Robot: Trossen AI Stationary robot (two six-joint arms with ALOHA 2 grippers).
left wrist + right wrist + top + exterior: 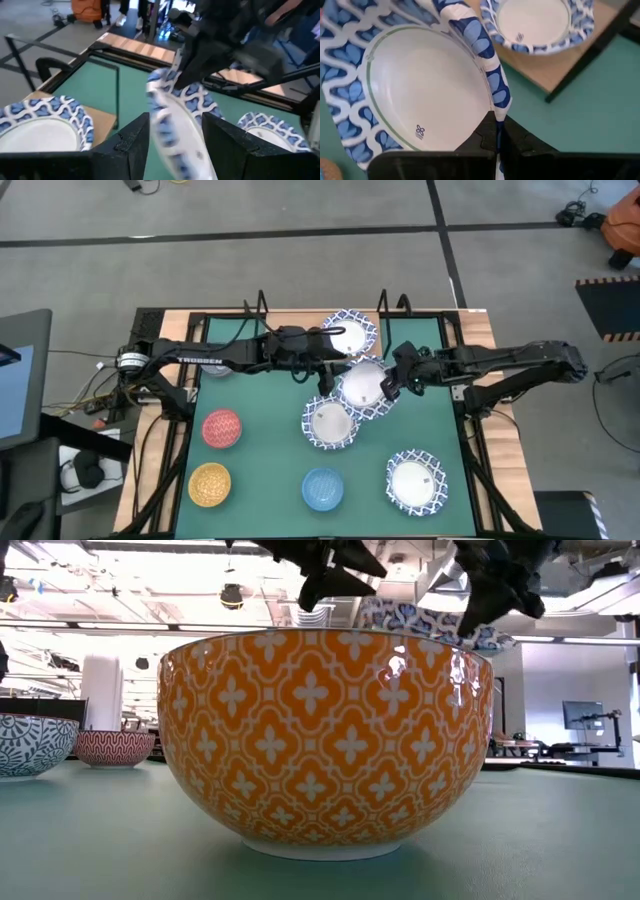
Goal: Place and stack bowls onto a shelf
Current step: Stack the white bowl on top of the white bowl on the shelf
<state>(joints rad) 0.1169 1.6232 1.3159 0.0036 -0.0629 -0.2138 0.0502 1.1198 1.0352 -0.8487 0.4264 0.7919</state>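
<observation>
I will grab the raised lattice bowl by its patterned rim with my left gripper next, so I can stack it on the shelf bowl.
A white bowl with a blue lattice rim (362,387) hangs above the green mat, just over another such bowl (331,423) that rests on the mat. My right gripper (390,385) is shut on its right rim. My left gripper (325,380) stands open at its left side, and in the left wrist view the rim (172,115) runs between the two fingers. A third lattice bowl (350,332) sits on the shelf's wood board (560,70) at the far edge. Red (221,428), yellow (210,483) and blue (322,488) bowls stand on the mat. My right gripper pinches the held bowl's rim (501,100) between its two fingers, one on the inner face and one on the outer. The fingers come from the table's right, slanting down. The bowl is lifted clear and tilted. My left gripper has the opposite rim between its open fingers; whether they touch it I cannot tell.
A fourth lattice bowl (415,480) sits at the near right of the mat. A grey-blue bowl (213,366) shows partly under the left arm. Black upright posts (262,305) of the shelf frame rise at the far edge. The blue bowl (325,740), orange on its outside, fills the low view.
</observation>
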